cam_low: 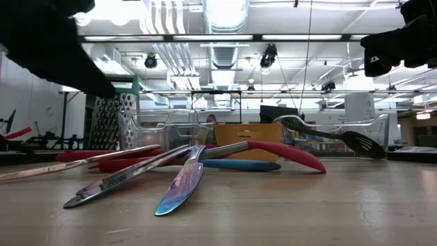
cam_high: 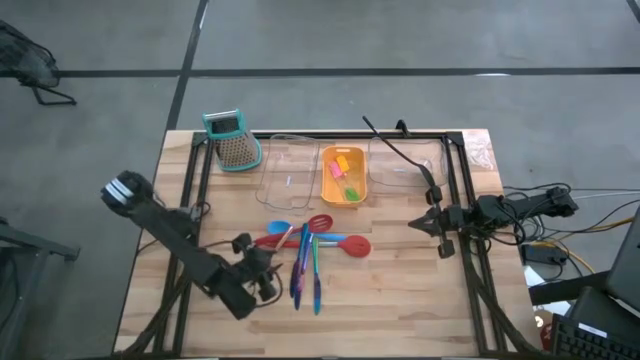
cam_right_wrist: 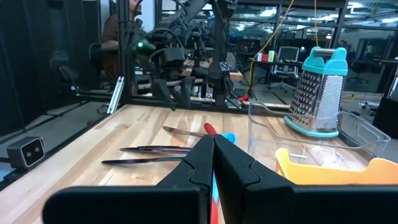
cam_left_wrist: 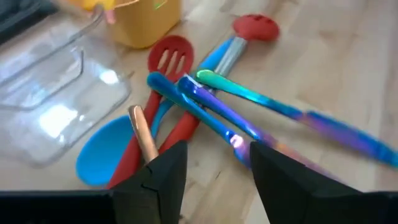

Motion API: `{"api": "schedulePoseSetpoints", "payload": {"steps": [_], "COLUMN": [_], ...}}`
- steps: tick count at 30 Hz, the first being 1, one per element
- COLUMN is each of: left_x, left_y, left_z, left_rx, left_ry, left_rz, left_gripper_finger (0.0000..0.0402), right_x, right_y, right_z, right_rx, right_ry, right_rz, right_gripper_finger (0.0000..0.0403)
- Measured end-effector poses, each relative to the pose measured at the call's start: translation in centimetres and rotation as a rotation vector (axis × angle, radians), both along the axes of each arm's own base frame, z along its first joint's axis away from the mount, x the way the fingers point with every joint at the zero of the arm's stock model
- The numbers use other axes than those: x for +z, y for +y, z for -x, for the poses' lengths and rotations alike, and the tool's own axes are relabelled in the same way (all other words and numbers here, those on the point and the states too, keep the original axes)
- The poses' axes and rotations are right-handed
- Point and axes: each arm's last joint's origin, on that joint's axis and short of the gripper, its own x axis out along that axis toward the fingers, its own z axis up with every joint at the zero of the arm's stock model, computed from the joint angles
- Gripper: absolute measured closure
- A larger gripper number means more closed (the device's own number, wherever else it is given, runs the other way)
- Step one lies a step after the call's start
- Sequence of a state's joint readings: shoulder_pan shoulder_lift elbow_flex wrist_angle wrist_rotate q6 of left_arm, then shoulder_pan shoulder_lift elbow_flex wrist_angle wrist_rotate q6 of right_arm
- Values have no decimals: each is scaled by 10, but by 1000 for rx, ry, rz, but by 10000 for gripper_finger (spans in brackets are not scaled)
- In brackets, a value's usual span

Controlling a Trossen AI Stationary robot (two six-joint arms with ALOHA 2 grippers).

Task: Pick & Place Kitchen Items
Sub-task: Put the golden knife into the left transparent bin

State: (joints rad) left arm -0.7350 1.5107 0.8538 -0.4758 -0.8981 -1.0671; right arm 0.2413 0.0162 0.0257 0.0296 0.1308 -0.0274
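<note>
My left gripper will next take hold of the copper-coloured stick by its body, so that it can move the stick into a clear tray.
A pile of utensils lies flat mid-table: a blue spoon [cam_high: 278, 229], a red slotted spatula [cam_high: 320, 222], a red-headed spatula with a red handle [cam_high: 352, 245] and metal neck, and thin iridescent blue, purple and green sticks [cam_high: 305, 272]. A copper-coloured stick [cam_left_wrist: 143, 132] lies beside them. The long black spoon [cam_high: 398, 152] rests in the right clear tray, its handle over the far rim. Small pink, orange and green pieces [cam_high: 345, 175] sit in the orange tray. My left gripper [cam_left_wrist: 214, 167] is open over the near ends of the sticks [cam_left_wrist: 249, 112]. My right gripper [cam_right_wrist: 213, 158] is shut, off to the pile's right, above the table.
A teal-topped metal grater [cam_high: 232, 140] stands at the far left. Two clear trays [cam_high: 290, 172] [cam_high: 405, 165] flank the orange tray [cam_high: 343, 195] along the far edge. Black frame rails [cam_high: 195, 190] run along the table's sides. Bare wood [cam_high: 400, 310] lies near the front edge.
</note>
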Motion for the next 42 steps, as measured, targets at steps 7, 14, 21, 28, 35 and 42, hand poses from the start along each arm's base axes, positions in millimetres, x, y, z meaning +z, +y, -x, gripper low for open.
{"api": "schedulePoseSetpoints", "payload": {"steps": [7,14,21,28,35,42], "left_x": [-24,-41,-49,-53,-59,-60], "left_y": [-8,-6,1,5,8,9], "left_z": [-11,-15,-15,-15,-11,-12], "left_rx": [91,116,163,188,209,215], "left_ry": [69,121,177,198,206,235], "left_rz": [-4,-26,-42,-29,-20,17], "left_gripper_finger": [221,221,221,221,221,221], "right_x": [0,0,0,0,0,0], "right_y": [0,0,0,0,0,0], "right_z": [0,0,0,0,0,0], "right_rx": [0,0,0,0,0,0], "right_ry": [-1,-1,0,-1,-1,-1], "right_rz": [2,-1,0,1,0,0], "right_gripper_finger": [394,394,394,394,394,394]}}
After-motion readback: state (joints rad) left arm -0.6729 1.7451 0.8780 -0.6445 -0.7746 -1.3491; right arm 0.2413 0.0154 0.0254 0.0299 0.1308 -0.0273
